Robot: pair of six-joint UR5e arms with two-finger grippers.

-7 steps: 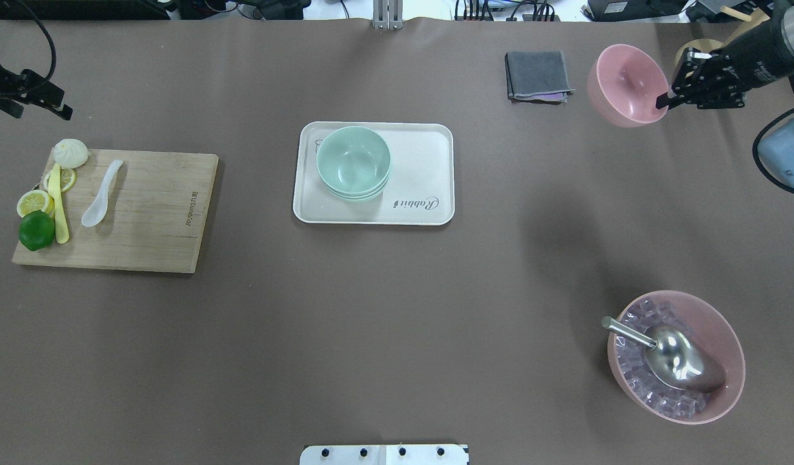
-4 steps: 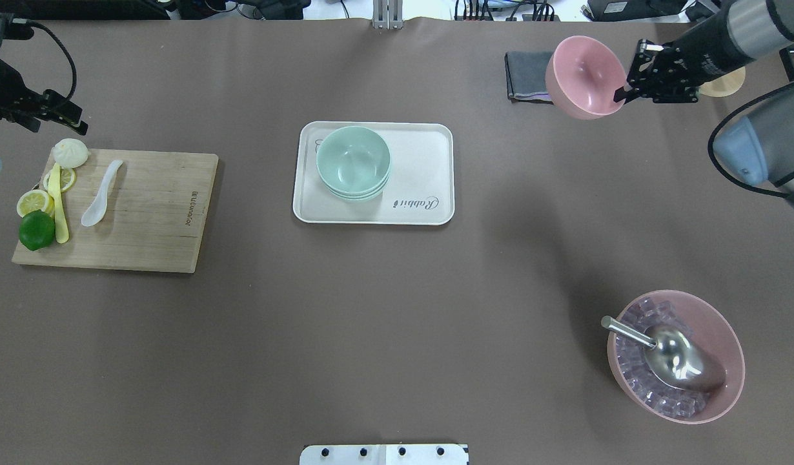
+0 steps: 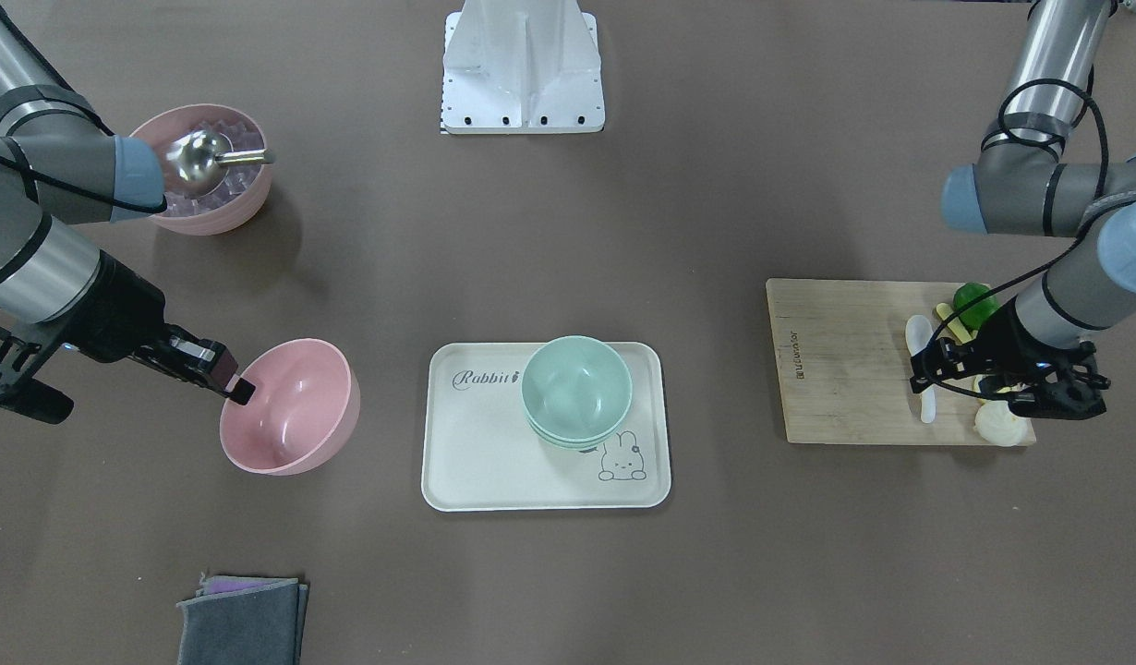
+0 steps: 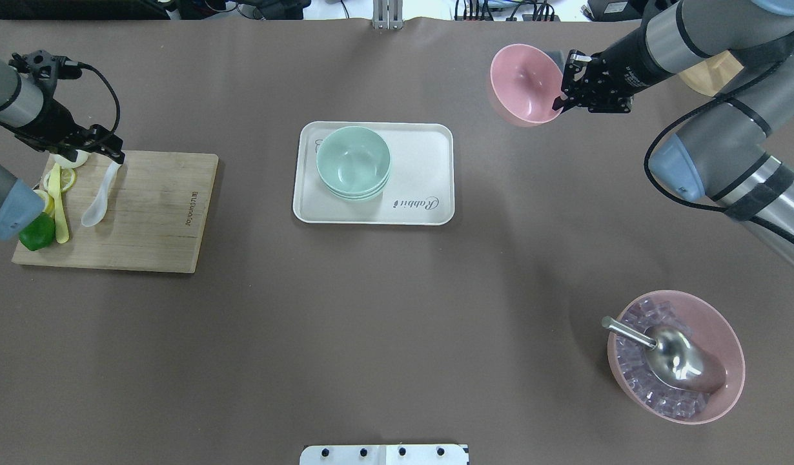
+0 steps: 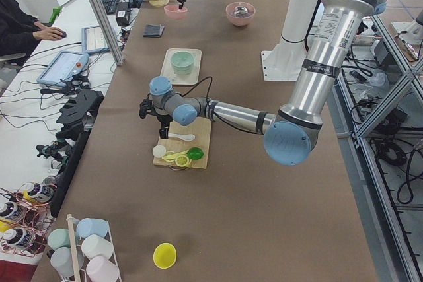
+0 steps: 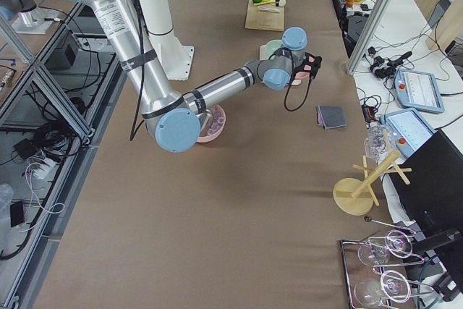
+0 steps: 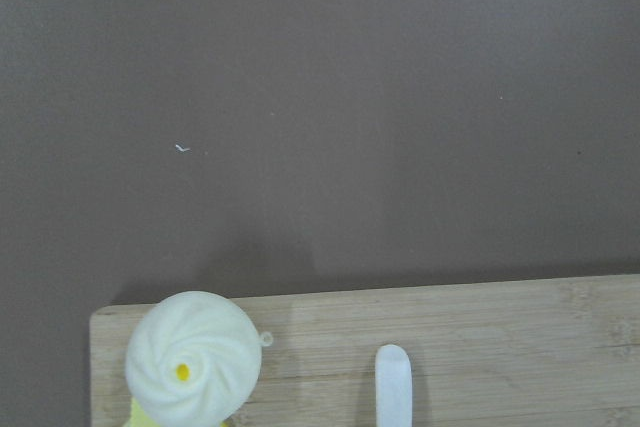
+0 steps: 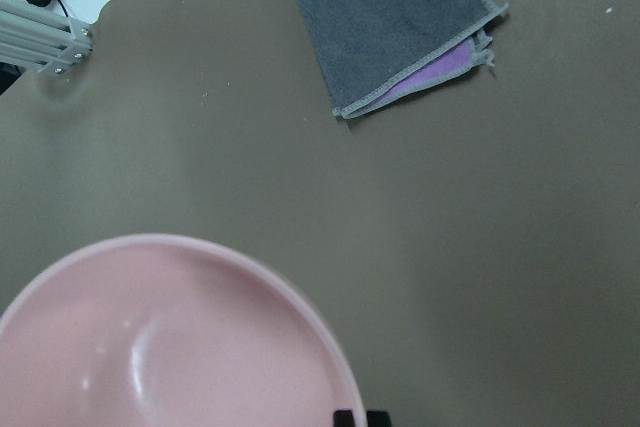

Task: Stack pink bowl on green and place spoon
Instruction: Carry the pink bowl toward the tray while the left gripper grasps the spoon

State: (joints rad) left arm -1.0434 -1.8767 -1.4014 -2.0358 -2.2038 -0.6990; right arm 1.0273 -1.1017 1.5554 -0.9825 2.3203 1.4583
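Next, my left gripper grabs the white spoon by its handle (image 3: 927, 405) (image 7: 393, 387), to place it with the stacked bowls.
The pink bowl (image 4: 523, 81) hangs tilted above the table, right of the white tray (image 4: 423, 174). My right gripper (image 4: 560, 101) is shut on its rim (image 3: 238, 388). The right wrist view shows the pink bowl (image 8: 170, 337) low in the frame. Three nested green bowls (image 4: 353, 161) stand on the tray's left half. The white spoon (image 4: 100, 194) lies on the wooden board (image 4: 152, 213), its handle tip (image 7: 393, 387) pointing at the board's far edge. My left gripper (image 4: 90, 152) hovers open over that far edge, above the handle end and a bun (image 7: 193, 357).
Lemon slices, a lime (image 4: 37, 232) and a pale-yellow stick (image 4: 60, 213) lie on the board's left side. A large pink bowl of ice cubes (image 4: 726, 342) with a steel scoop (image 4: 674, 358) stands at the near right. A grey cloth (image 3: 245, 619) lies beyond the pink bowl.
My right gripper has carried the pink bowl leftward, toward the tray. My left arm has moved in and down from the table's left edge to the board's far edge.
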